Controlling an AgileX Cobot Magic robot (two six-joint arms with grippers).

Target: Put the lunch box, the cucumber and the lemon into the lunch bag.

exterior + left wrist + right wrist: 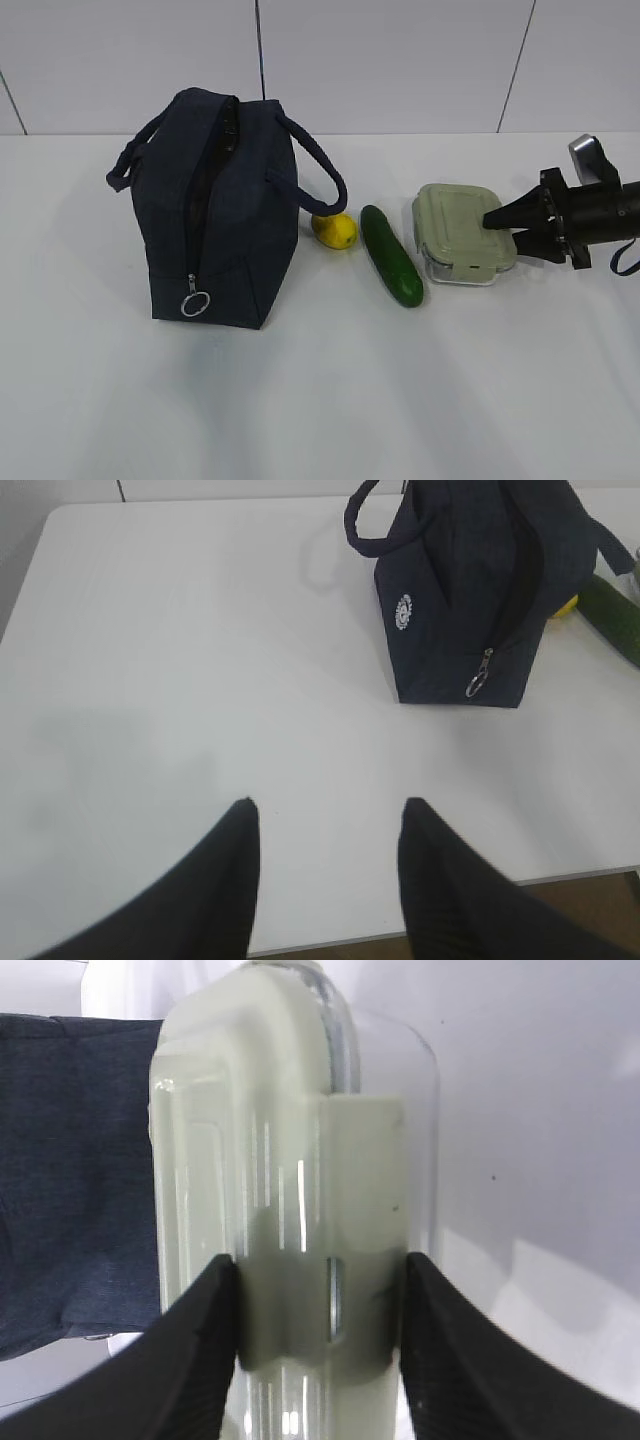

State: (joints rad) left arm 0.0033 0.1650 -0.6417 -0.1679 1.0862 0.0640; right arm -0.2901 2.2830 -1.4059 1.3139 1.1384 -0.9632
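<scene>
The zipper slit gapes. My left gripper grabs the lunch bag by the slit's fabric edge next, since that edge stands free beside the round patch.
The navy lunch bag stands at the left of the table. Its zipper slit gapes, with the ring pull at the lower front end. Beside its right foot lies the yellow lemon, then the dark green cucumber, then the lunch box with its sage-green lid. My right gripper reaches in from the right and is shut on the box's near end. In the right wrist view both fingers press the lunch box at its lid clasp. My left gripper hangs open over bare table, well short of the lunch bag.
The white table's near edge lies just under the left fingers. In the left wrist view the cucumber and a sliver of lemon peek from behind the bag. A pale panelled wall stands behind the table.
</scene>
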